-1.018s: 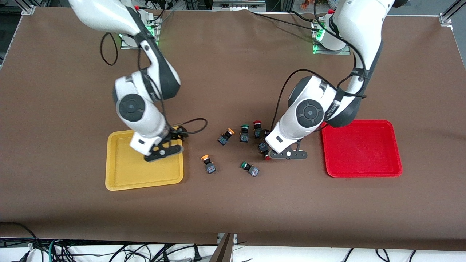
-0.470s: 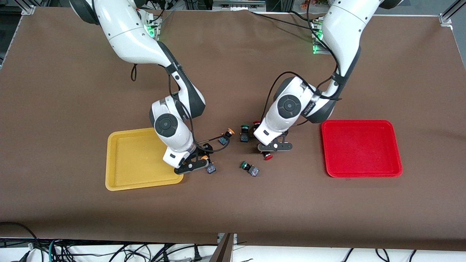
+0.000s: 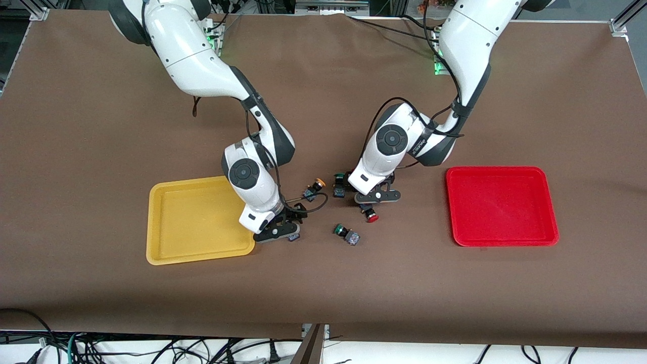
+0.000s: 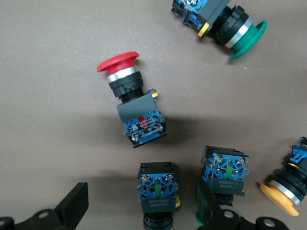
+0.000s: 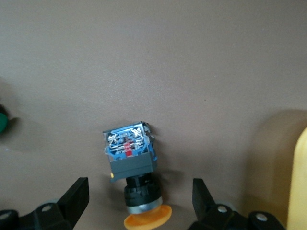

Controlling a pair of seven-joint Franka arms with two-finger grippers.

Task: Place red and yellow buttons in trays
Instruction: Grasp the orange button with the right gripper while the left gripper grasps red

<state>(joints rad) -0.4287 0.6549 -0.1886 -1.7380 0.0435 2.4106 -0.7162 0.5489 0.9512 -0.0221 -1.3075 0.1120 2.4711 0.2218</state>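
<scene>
My left gripper should grab the button (image 4: pixel 158 220) by its blue and grey body to put it in the red tray.
My right gripper (image 3: pixel 277 233) is open, low over an orange-capped button (image 5: pixel 132 160) that lies between its fingers (image 5: pixel 74 201) beside the yellow tray (image 3: pixel 192 222). My left gripper (image 3: pixel 376 196) is open over the button cluster. A button whose cap is hidden (image 4: pixel 157 189) sits between its fingers (image 4: pixel 72 211). A red-capped button (image 3: pixel 371 216) lies nearer the front camera; it also shows in the left wrist view (image 4: pixel 127 96). A second orange-capped button (image 3: pixel 314 188) lies in the cluster. The red tray (image 3: pixel 500 207) holds nothing.
A green-capped switch (image 3: pixel 346 234) lies between the two grippers, nearer the front camera. Another green-capped switch (image 3: pixel 337 184) stands right beside my left gripper. The yellow tray's edge (image 5: pixel 300 182) is close to my right gripper.
My right gripper moved from over the yellow tray to over the orange-capped button beside it. My left gripper moved off the lying red-capped button to the cluster farther from the front camera.
</scene>
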